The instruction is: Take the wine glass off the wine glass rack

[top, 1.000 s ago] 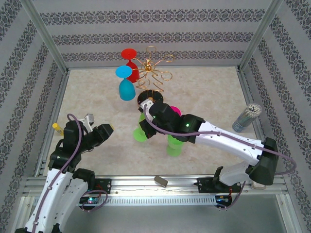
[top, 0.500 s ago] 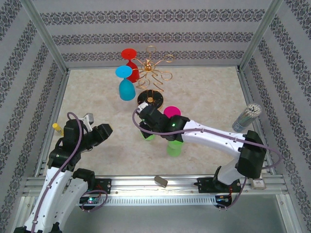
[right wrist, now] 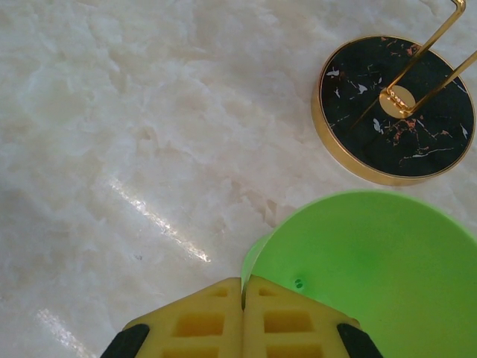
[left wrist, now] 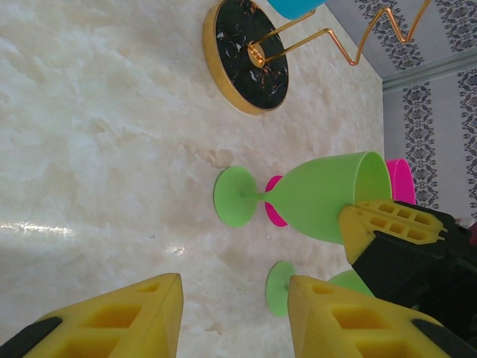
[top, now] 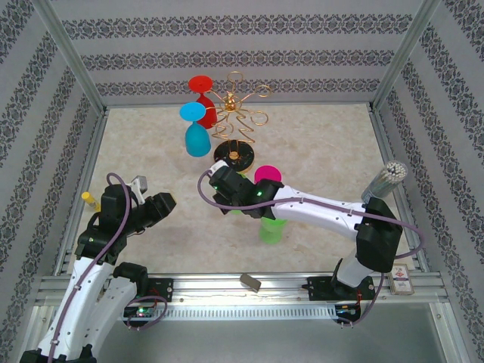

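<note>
My right gripper should open now: the green wine glass (right wrist: 358, 261) is upright and its foot is low over flat, open table, so the glass would stand.
The gold wire wine glass rack (top: 236, 113) stands at the back on its round black base (right wrist: 395, 112). A red wine glass (top: 200, 85) and a blue one (top: 197, 130) hang upside down from its left arms. My right gripper (right wrist: 242, 298) is shut on the rim of a green wine glass (right wrist: 358, 261), just in front of the base. In the left wrist view that green glass (left wrist: 320, 195) is upright with its foot low over the table. My left gripper (left wrist: 235, 313) is open and empty at the near left, its fingers pointing toward the glasses.
A pink glass (top: 266, 175) and a second green glass (top: 271, 227) stand on the table beside my right arm. A cup of sticks (top: 384, 181) is at the right edge. A yellow item (top: 89, 198) lies at the left edge, and a grey block (top: 249, 281) sits on the front rail.
My right arm has swung a little left and toward the rack base, carrying the green glass, which is now more upright. The left arm has barely moved.
</note>
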`<move>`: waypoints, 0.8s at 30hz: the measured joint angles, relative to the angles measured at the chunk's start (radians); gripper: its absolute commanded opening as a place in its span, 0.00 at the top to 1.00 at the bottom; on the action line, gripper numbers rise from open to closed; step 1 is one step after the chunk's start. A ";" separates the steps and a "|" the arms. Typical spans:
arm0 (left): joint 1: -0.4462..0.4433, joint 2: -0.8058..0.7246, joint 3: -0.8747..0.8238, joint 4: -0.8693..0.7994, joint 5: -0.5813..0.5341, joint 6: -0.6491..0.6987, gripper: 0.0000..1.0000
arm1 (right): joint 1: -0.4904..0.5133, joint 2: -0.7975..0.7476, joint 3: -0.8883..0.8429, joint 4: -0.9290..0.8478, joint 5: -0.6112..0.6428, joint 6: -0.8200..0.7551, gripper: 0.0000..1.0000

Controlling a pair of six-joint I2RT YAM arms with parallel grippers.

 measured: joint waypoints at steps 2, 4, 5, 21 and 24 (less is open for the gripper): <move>0.000 0.002 0.000 0.000 0.000 0.000 0.57 | 0.000 0.001 0.001 0.000 0.001 0.000 1.00; 0.000 0.005 0.000 0.000 0.000 0.000 0.58 | -0.002 0.001 0.002 0.000 0.002 0.000 0.99; 0.000 0.005 0.000 0.000 0.000 0.000 0.58 | -0.002 0.001 0.002 0.000 0.001 0.000 0.96; 0.000 0.007 0.000 0.000 0.000 0.001 0.57 | -0.002 -0.001 0.002 0.000 0.011 -0.001 0.69; 0.000 0.007 0.001 0.000 0.000 0.003 0.58 | -0.002 -0.013 0.002 -0.001 0.019 -0.002 0.67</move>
